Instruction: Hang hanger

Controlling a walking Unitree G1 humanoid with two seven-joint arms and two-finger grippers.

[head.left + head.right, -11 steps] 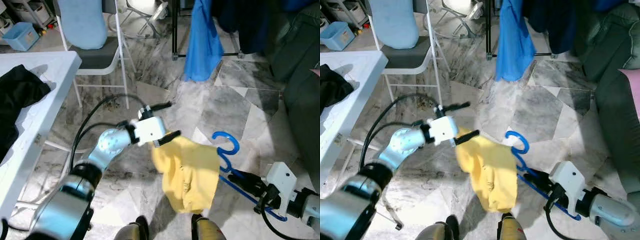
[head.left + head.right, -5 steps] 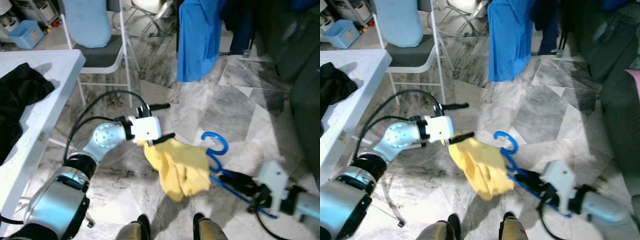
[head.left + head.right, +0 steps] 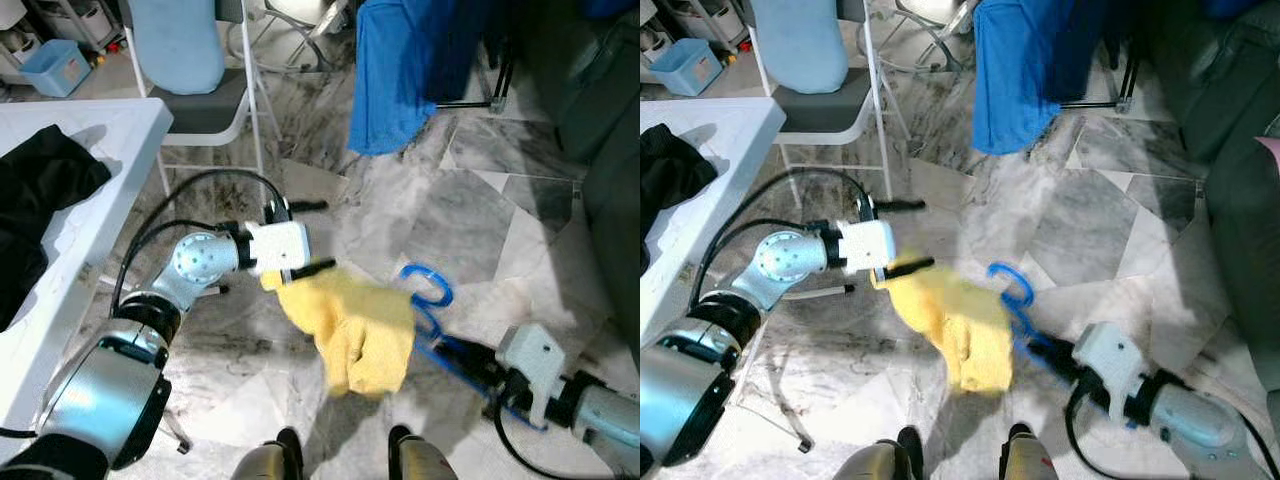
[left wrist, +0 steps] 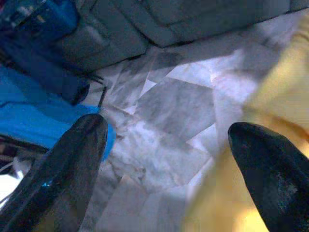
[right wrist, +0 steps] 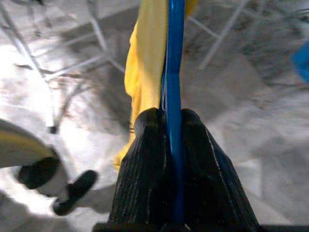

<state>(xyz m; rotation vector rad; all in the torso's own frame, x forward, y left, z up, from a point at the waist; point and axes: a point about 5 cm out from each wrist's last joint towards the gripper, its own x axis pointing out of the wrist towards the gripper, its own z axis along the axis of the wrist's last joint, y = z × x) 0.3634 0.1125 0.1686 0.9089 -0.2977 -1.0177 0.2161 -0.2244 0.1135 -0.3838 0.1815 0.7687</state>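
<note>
Next, the left gripper grips the yellow garment [image 3: 355,325] by its jutting corner fold [image 3: 276,281], because the rest hangs slack and bunched from the hanger.
A blue plastic hanger [image 3: 427,287] carries a bunched yellow garment [image 3: 355,325] low above the marble floor. My right gripper [image 3: 458,350] is shut on the hanger's bar, and in the right wrist view the bar [image 5: 174,48] runs up between its fingers [image 5: 145,145] with the yellow cloth [image 5: 145,63] beside it. My left gripper [image 3: 312,237] stands open at the garment's upper left corner, its lower finger against the cloth. Seen from the left wrist, both fingers [image 4: 72,164] are spread wide, with the yellow cloth [image 4: 270,96] next to one of them.
A white table [image 3: 100,130] with a black garment [image 3: 40,190] lies at the left. Behind it stands a folding chair [image 3: 200,110] with a light blue cushion. A blue garment [image 3: 410,70] hangs on a rack ahead. A dark sofa [image 3: 600,120] is at the right.
The camera has shifted. My left gripper has drawn back to the left, and the yellow garment has bunched up and stretched toward it. The right gripper keeps its hold on the hanger.
</note>
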